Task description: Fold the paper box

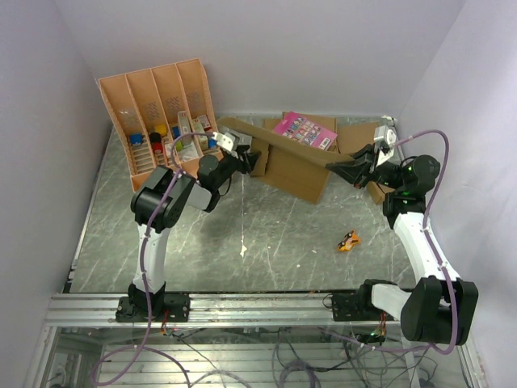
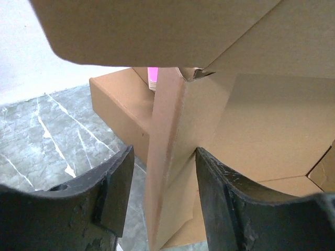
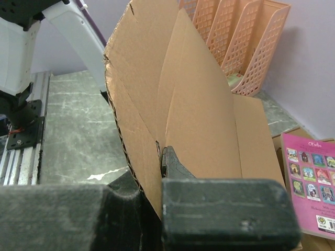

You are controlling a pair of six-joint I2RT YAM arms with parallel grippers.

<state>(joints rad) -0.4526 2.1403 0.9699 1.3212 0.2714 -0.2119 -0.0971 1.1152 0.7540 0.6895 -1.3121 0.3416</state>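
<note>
The upright flap edge of the paper box is between the open fingers and would be caught if they closed now, so the robot's left gripper needs to close on the flap edge.
The paper box (image 1: 295,171) is a large brown cardboard piece held partly raised at the back middle of the table, with a long panel slanting up to the left. My left gripper (image 1: 245,158) is at its left end. In the left wrist view the jaws stand open around an upright flap edge of the paper box (image 2: 163,157), with a gap on the left side. My right gripper (image 1: 346,167) is at the box's right end. In the right wrist view it (image 3: 158,159) is shut on the corrugated edge of a standing wall of the box (image 3: 199,115).
An orange-tan compartment tray (image 1: 161,109) with small items stands at the back left. A pink book (image 1: 305,129) lies on smaller brown boxes (image 1: 355,136) behind the paper box. A small orange object (image 1: 349,241) lies on the grey table (image 1: 242,234).
</note>
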